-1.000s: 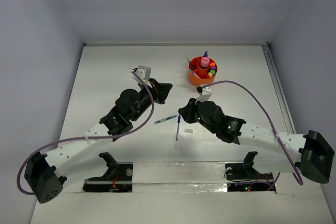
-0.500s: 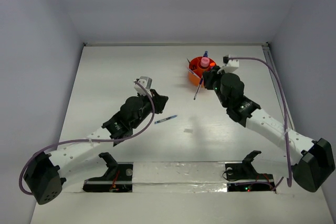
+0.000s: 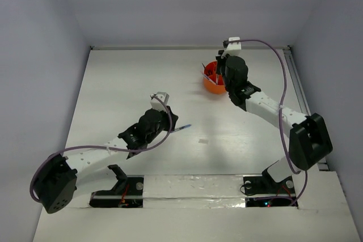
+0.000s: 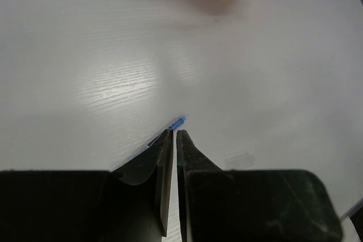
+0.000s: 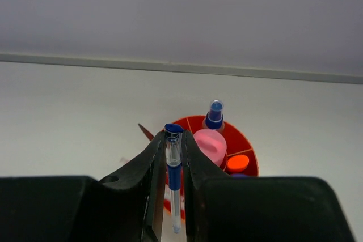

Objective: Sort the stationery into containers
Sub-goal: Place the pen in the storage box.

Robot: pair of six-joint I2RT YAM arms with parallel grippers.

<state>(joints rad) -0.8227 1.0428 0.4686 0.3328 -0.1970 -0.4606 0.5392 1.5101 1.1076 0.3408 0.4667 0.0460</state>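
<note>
The blue pen's lower end hangs at the tub's near rim and would catch there. My right gripper should lower the pen about 7 cm and move it about 2 cm outward before it releases it.
The round orange tub [image 3: 211, 86] stands at the back right. It holds a pink tube [image 5: 210, 143], a blue-capped bottle [image 5: 215, 113] and an orange-ended highlighter [image 5: 238, 162]. My right gripper [image 3: 218, 72] is shut on a blue pen [image 5: 173, 165] and holds it upright just over the tub's near rim [image 5: 249, 157]. A second blue pen [image 3: 181, 128] lies on the table. My left gripper [image 3: 170, 121] is still well above it. In the left wrist view the jaws [image 4: 174, 132] are shut and the pen tip [image 4: 179, 122] shows just beyond the fingertips, not between them.
A red pointed item [image 5: 146, 131] sticks out at the tub's left side. A small clear scrap [image 3: 203, 140] lies on the table right of the left gripper; it also shows in the left wrist view [image 4: 238, 160]. The back wall is close behind the tub.
My right arm has carried its blue pen from the table's middle up to the tub. My left gripper has moved nearer and lower, toward the lying pen, which has not moved.
</note>
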